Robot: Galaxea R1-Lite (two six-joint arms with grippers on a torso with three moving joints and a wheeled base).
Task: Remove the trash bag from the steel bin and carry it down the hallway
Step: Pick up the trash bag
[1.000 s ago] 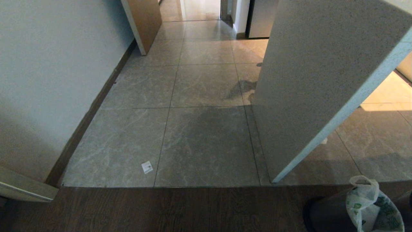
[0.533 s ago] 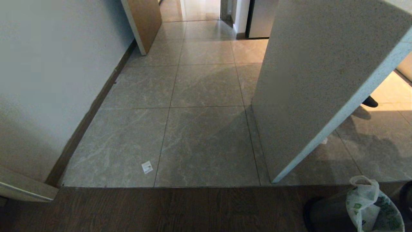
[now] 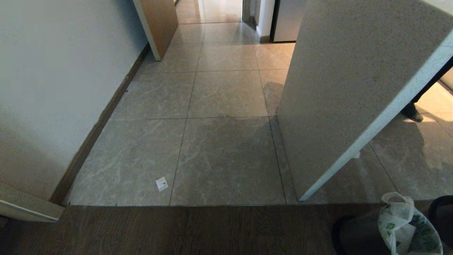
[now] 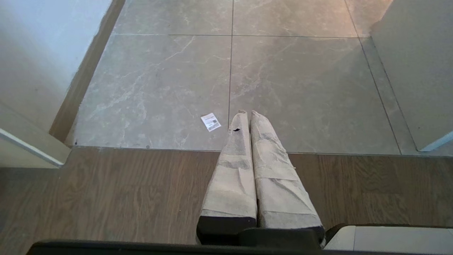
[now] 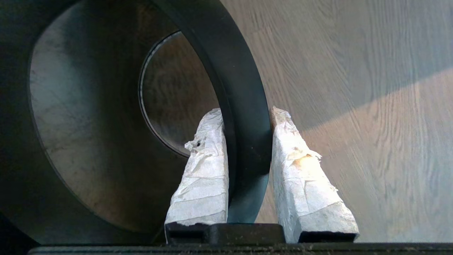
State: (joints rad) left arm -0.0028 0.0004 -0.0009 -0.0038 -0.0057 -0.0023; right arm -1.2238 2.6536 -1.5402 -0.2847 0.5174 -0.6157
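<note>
The lower edge of the bin ring circles the wood floor, so the robot's right gripper will open, and the bin ring would stay standing there.
The steel bin [image 3: 354,233] stands at the bottom right of the head view on the wood floor. The trash bag [image 3: 403,226], white with green prints, sits in it with a loop handle sticking up. My right gripper [image 5: 247,113] is shut on the edge of the bin's black rim ring [image 5: 244,88], one finger inside and one outside. Wood floor shows through the ring's opening. A dark curved piece [image 3: 440,212] shows just right of the bag. My left gripper [image 4: 246,113] is shut and empty over the floor. The hallway [image 3: 226,92] of beige tiles runs ahead.
A white wall corner [image 3: 339,106] juts in just beyond the bin. A left wall with dark skirting [image 3: 95,127] borders the tiles. A paper scrap [image 3: 161,183] lies near the threshold. A person's shoe [image 3: 410,112] shows behind the corner. A wooden door [image 3: 159,24] stands farther down.
The dark curved piece has come further into view at the right of the bag. The bag has shifted slightly. The person's foot behind the wall corner has moved closer.
</note>
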